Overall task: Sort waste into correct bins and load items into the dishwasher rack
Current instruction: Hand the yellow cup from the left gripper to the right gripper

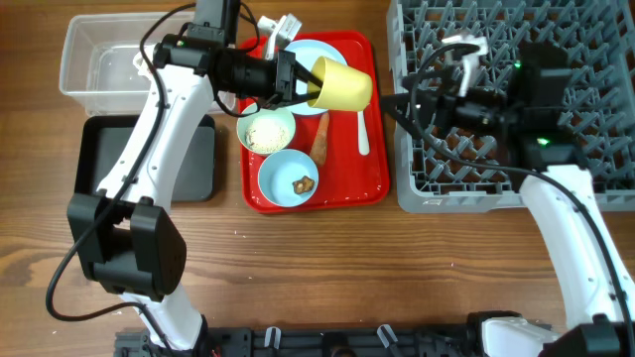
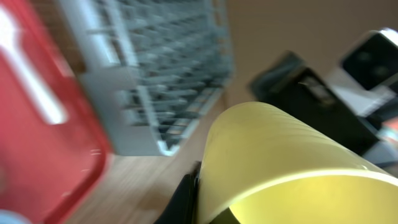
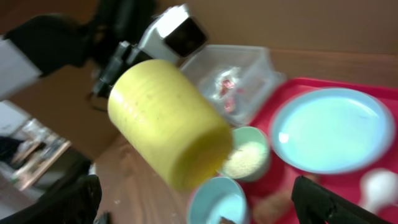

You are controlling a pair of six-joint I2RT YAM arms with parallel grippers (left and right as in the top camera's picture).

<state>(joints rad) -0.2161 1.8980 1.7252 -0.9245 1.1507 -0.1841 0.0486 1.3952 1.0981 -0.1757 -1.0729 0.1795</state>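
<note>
Next, the right gripper grabs the yellow cup around its free base end (image 1: 359,91) (image 3: 198,153), opposite the left gripper, to load the cup opening first into the dishwasher rack.
My left gripper (image 1: 301,79) is shut on the yellow cup (image 1: 342,84), holding it on its side above the red tray (image 1: 377,169). The cup fills the lower right of the left wrist view (image 2: 280,162) and shows in the right wrist view (image 3: 168,121). My right gripper (image 1: 399,104) is open and empty at the rack's (image 1: 516,99) left edge, facing the cup. On the tray lie the blue plate (image 1: 316,52), a bowl of rice (image 1: 268,131), a bowl with a brown lump (image 1: 289,178), the carrot stick (image 1: 320,137) and the spoon (image 1: 363,129). The wrapper (image 3: 225,87) lies in the clear tub (image 1: 99,59).
The black tray (image 1: 149,159) sits in front of the clear tub at the left. The grey rack's near left wall shows in the left wrist view (image 2: 168,68). Bare wooden table runs along the front.
</note>
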